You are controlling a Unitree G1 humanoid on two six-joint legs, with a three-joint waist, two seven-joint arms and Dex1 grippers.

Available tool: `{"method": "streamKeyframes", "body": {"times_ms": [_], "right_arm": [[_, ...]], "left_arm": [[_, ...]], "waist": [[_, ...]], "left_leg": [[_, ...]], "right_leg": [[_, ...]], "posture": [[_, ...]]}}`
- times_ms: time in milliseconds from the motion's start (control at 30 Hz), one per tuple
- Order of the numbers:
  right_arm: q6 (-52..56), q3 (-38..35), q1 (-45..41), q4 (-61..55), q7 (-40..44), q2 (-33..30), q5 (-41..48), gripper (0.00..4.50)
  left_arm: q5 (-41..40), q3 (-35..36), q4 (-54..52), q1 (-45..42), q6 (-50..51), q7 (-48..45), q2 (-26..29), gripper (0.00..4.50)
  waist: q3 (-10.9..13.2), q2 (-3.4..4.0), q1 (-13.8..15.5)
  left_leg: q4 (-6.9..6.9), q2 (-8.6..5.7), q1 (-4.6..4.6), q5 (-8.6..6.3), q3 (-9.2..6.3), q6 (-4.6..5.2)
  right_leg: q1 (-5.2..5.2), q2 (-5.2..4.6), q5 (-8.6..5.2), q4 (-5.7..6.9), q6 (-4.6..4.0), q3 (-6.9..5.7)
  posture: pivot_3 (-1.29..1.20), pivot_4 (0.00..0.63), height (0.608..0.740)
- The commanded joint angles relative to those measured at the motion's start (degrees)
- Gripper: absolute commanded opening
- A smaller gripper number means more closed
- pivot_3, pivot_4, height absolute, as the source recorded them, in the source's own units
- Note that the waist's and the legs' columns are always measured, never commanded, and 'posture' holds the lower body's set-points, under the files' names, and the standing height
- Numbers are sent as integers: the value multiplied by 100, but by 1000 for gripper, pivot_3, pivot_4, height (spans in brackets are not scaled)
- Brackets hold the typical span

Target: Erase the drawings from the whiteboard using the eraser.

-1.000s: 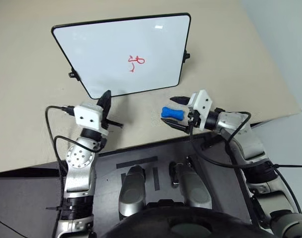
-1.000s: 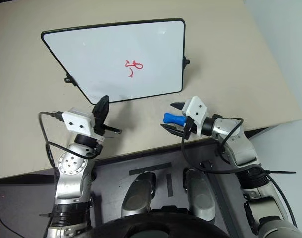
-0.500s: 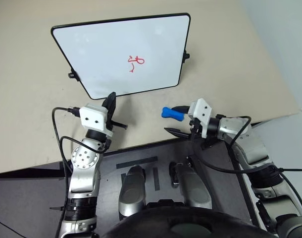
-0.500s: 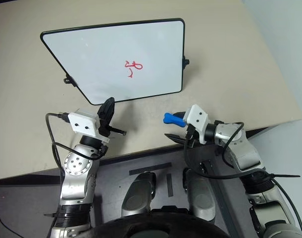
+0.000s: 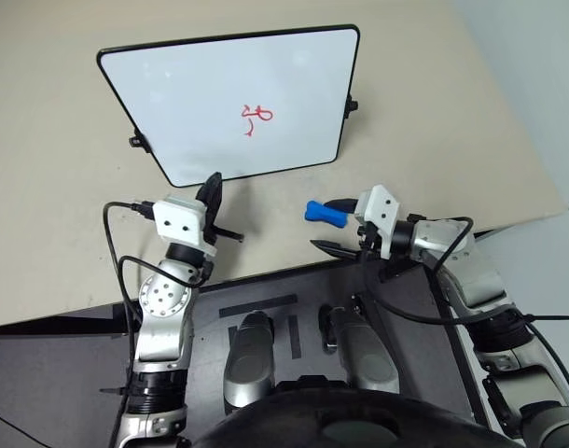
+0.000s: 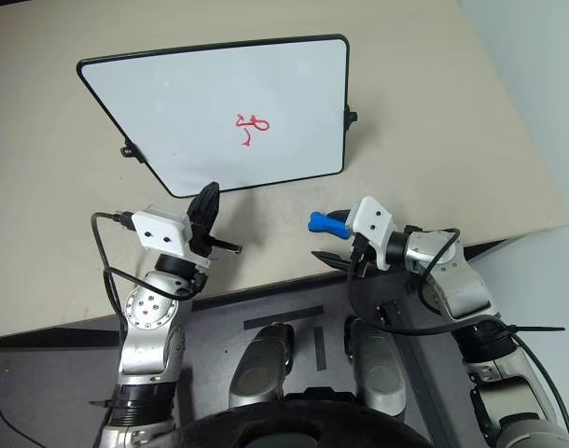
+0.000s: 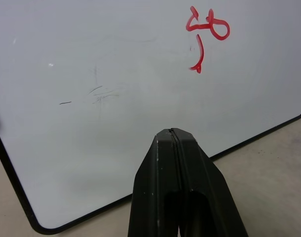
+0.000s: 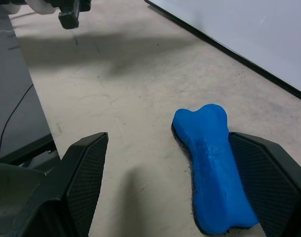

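Observation:
My right gripper takes hold of the blue eraser by its narrow middle [image 5: 326, 214] next, to wipe the red drawings off the whiteboard [image 5: 210, 93].
The whiteboard [image 5: 210, 93] lies on the beige table, with the red drawings [image 5: 256, 119] right of its middle. The blue bone-shaped eraser [image 5: 321, 214] lies flat on the table near the board's near right corner. My right gripper [image 5: 329, 226] stands open around the eraser, pointing left. In the right wrist view the eraser [image 8: 212, 163] rests close beside one finger, far from the other. My left gripper [image 5: 213, 190] is shut and empty, just short of the board's near edge. In the left wrist view its fingers [image 7: 160, 163] point at the whiteboard [image 7: 91, 59] below the drawings [image 7: 206, 34].
The beige table [image 5: 61, 215] ends in a front edge just behind both wrists, with dark floor beyond. Its right edge runs diagonally past the right arm. Small black clips [image 5: 351, 105] stick out from the board's sides. Bare tabletop separates the two grippers.
My right gripper has tilted and sunk a little, so the unmoved eraser now lies nearer its far finger. My left gripper has moved a little to the right.

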Motion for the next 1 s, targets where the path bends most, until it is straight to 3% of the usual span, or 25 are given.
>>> {"method": "streamKeyframes", "body": {"times_ms": [33,400,500,833,1000], "right_arm": [[-105,76,-110,101,54,16,-139,4105],[-281,113,-261,486,33,119,-371,4105],[-307,108,-281,530,27,153,-402,3581],[-441,69,-316,630,-43,237,-533,157],[-559,40,-334,646,-65,250,-610,46]], "left_arm": [[71,-43,-101,-60,-80,62,-38,0],[99,-8,-29,-129,-108,48,-81,0],[97,5,3,-168,-118,44,-76,0],[87,4,92,-294,-150,10,-62,0],[87,-1,152,-341,-181,1,-62,0]], "waist": [[0,0,-1],[-1,-1,3],[-1,-1,1],[-1,-2,0],[-1,-2,-1]], "left_leg": [[0,0,2,0,0,0],[0,0,4,-3,0,3],[0,0,5,-5,0,2],[-1,1,13,-5,0,2],[0,1,16,-5,0,3]], "right_leg": [[1,0,0,0,0,0],[2,0,22,0,-36,3],[2,0,23,0,-38,3],[5,0,23,0,-37,4],[4,1,22,0,-35,4]], "posture": [[0,150,740],[0,150,740],[0,150,740],[0,150,740],[0,150,740]]}}
